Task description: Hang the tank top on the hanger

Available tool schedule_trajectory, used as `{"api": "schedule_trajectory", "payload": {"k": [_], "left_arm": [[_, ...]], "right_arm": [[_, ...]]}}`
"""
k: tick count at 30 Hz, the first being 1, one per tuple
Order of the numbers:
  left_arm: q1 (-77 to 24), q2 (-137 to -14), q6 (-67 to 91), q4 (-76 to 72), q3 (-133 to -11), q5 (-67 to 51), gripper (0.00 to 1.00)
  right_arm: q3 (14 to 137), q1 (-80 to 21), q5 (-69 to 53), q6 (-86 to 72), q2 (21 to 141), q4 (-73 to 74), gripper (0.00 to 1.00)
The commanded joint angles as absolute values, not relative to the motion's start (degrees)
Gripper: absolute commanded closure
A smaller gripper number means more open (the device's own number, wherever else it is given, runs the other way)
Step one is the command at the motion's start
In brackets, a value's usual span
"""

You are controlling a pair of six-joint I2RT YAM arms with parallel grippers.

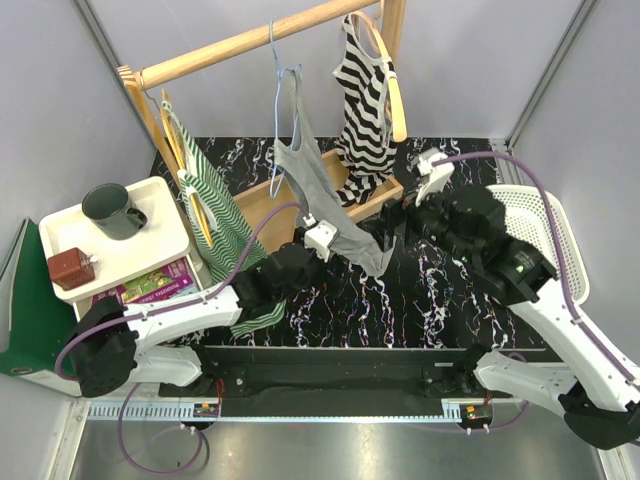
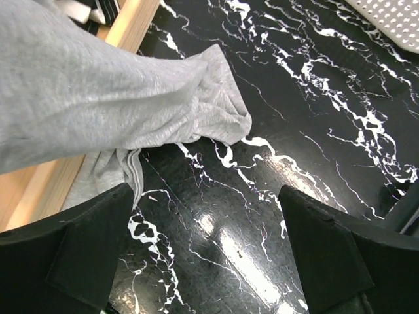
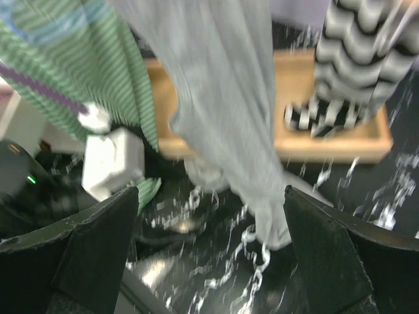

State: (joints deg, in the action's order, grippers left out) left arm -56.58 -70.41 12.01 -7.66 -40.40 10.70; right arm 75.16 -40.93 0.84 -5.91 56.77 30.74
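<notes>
I need to reach the grey tank top with my right gripper and grab its trailing hem (image 1: pixel 380 260) to straighten how the tank top hangs, leaving the straps on the hanger (image 1: pixel 277 70).
The grey tank top (image 1: pixel 318 190) hangs by its straps from the light-blue wire hanger (image 1: pixel 277 70), which is hooked on the wooden rail. Its lower end trails down to the black marble table (image 1: pixel 400 300). In the left wrist view the tank top (image 2: pixel 98 91) fills the upper left, ahead of my left gripper (image 2: pixel 206 190), which is open over bare table. My right gripper (image 3: pixel 211 191) is open too, with the tank top (image 3: pixel 222 111) hanging just beyond its fingers and nothing between them. From above, the right gripper (image 1: pixel 392 228) sits close to the right of the hem.
The wooden rail (image 1: pixel 250 42) also carries a black-and-white striped top (image 1: pixel 365 110) and a green-and-white striped top (image 1: pixel 215 210). The rack's wooden base (image 1: pixel 375 190) lies behind the grippers. At left, a white side table holds a green mug (image 1: pixel 112 210) and a red box (image 1: pixel 70 268). A white basket (image 1: pixel 545 215) is at right.
</notes>
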Motion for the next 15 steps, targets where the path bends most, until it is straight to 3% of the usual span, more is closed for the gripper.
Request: {"api": "schedule_trajectory", "payload": {"k": [1, 6, 15], "left_arm": [[-56.69, -71.89, 14.50, -12.39, -38.50, 12.30, 0.01], [-56.69, -70.32, 14.68, -13.71, -35.25, 11.78, 0.01], [-56.69, -67.07, 15.20, -15.73, -28.92, 10.98, 0.01]], "right_arm": [[65.07, -41.04, 1.06, -11.33, 57.74, 30.41, 0.00], [57.94, -41.04, 6.14, -14.32, 64.58, 27.34, 0.00], [51.77, -40.43, 7.91, -12.75, 81.90, 8.45, 0.00]]}}
